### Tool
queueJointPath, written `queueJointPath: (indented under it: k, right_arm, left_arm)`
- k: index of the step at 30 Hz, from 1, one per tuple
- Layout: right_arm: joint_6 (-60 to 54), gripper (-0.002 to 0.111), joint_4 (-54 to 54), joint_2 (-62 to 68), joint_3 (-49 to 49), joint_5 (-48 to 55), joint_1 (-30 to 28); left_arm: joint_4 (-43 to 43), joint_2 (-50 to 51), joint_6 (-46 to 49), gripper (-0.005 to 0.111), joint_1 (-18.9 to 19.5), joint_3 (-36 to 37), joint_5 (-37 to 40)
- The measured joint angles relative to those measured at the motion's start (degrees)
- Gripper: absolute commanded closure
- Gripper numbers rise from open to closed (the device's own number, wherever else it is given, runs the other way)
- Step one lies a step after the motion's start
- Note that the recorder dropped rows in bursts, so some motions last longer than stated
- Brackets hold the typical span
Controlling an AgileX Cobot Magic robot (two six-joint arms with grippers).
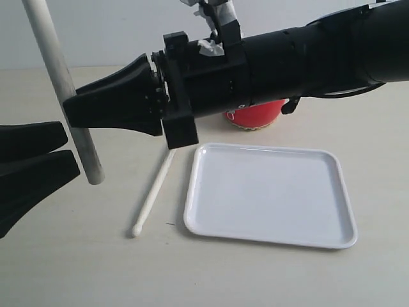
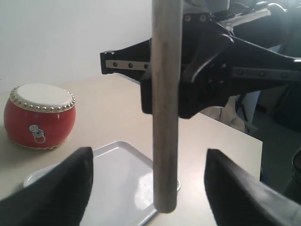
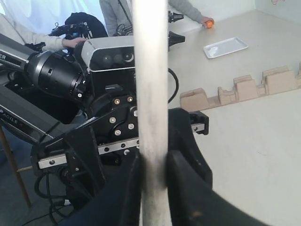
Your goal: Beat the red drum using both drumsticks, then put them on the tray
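My left gripper will next grab the held drumstick by its body near its rounded loose end (image 1: 87, 153). Then it can beat the red drum (image 1: 255, 115).
My right gripper (image 1: 69, 109) reaches across to the left and is shut on one drumstick (image 1: 61, 77), held nearly upright; the fingers (image 3: 188, 179) pinch the stick (image 3: 151, 94). My left gripper (image 1: 69, 153) is open low at the left. The stick's lower end (image 2: 165, 141) hangs in line with the gap of the left gripper (image 2: 149, 155), untouched by its fingers (image 2: 66, 188). The other drumstick (image 1: 153, 192) lies on the table left of the white tray (image 1: 268, 195). The red drum (image 1: 255, 115) stands behind the tray, mostly hidden by the right arm; it shows fully as the drum (image 2: 40, 115) beyond the tray (image 2: 117, 174).
The right arm's black body (image 1: 287, 61) spans the scene above the drum and the tray's far edge. In the right wrist view the left arm's wrist and camera housing (image 3: 113, 56) are close behind the stick, and cardboard shapes (image 3: 235, 92) lie on a far surface.
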Motion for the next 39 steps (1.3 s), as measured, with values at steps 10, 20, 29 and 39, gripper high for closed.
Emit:
queueJointPath:
  k: [10, 20, 29, 39]
  right_arm:
    - [-2.03, 0.108, 0.38, 0.75, 0.0, -0.41, 4.44]
    - [-2.41, 0.108, 0.63, 0.75, 0.0, -0.89, 4.44]
    - [-2.51, 0.108, 1.11, 0.75, 0.0, -2.06, 4.44]
    - [-2.51, 0.057, 1.11, 0.75, 0.0, -2.06, 4.44]
  left_arm:
    - [1.0, 0.0, -0.58, 0.041, 0.0, 0.0, 0.0]
    - [1.6, 0.0, -1.43, 0.083, -0.23, 0.0, -1.11]
    - [2.34, 0.0, -1.43, 0.107, -0.36, 0.0, -2.1]
    - [1.96, 0.0, -1.43, 0.107, -0.36, 0.0, -1.74]
